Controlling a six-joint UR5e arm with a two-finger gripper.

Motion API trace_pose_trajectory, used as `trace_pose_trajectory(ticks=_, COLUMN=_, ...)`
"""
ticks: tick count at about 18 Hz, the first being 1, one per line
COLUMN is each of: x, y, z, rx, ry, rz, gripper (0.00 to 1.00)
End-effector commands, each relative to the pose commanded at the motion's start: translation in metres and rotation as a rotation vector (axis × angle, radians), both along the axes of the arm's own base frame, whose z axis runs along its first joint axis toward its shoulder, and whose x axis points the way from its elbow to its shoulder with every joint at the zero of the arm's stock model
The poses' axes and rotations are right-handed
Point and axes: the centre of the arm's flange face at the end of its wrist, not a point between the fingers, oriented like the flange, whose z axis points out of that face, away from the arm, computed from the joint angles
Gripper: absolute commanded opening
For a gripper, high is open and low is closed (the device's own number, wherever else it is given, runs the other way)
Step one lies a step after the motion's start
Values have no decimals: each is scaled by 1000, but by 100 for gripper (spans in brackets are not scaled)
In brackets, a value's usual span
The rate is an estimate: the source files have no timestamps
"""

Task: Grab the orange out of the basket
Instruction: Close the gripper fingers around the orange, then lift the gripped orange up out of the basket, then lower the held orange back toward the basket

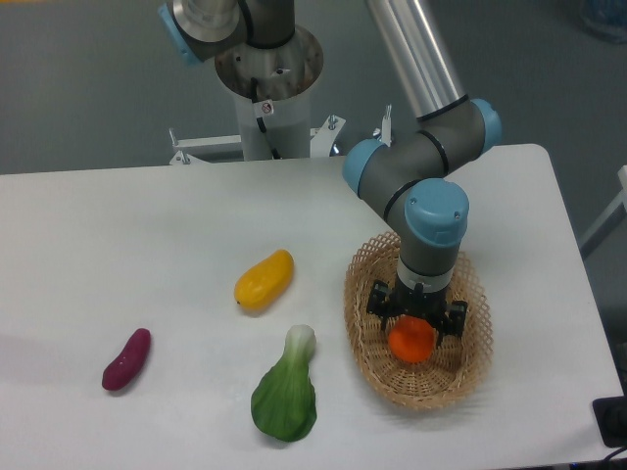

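Observation:
The orange (411, 342) has to come up from the wicker basket, so I should next grab it by its round sides with my gripper.
The orange (411, 342), small, round and bright, lies inside the light tan wicker basket (364, 333) at the right of the table. My gripper (415, 324) hangs straight down over it, its dark fingers spread to either side of the fruit's upper half. The jaws stand open around the orange, and its top is hidden under the gripper body. The fruit still rests on the basket floor.
A yellow-orange mango-like fruit (264, 279) lies left of the basket. In front of it is a green bok choy (286, 396), and a purple sweet potato (126, 358) sits at the far left. The arm's base column (266, 88) stands at the back.

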Motion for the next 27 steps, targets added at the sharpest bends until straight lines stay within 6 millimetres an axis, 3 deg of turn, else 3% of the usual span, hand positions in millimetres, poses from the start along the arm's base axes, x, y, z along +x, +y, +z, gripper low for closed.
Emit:
trace_pose_trajectory(ticks=7, x=-2, y=0, z=8, rx=8, ry=12, rz=-3, gripper=54)
trace_pose_trajectory(ticks=10, x=-12, y=1, z=38, rx=44, ry=54, rz=4, gripper=54)
trace_pose_trajectory(ticks=12, x=-21, y=-5, z=72, rx=103, ry=81, rz=25, gripper=54)
trace_pose_trajectory(ticks=19, x=-21, y=-3, z=162, rx=357, ry=57, rz=135, gripper=54)
trace_pose_trajectory(ticks=25, x=1, y=19, z=181, rx=408, ry=26, rz=175, gripper=54)
trace_pose_trajectory(ticks=27, x=14, y=30, z=200, rx=439, ry=27, rz=186, gripper=54)
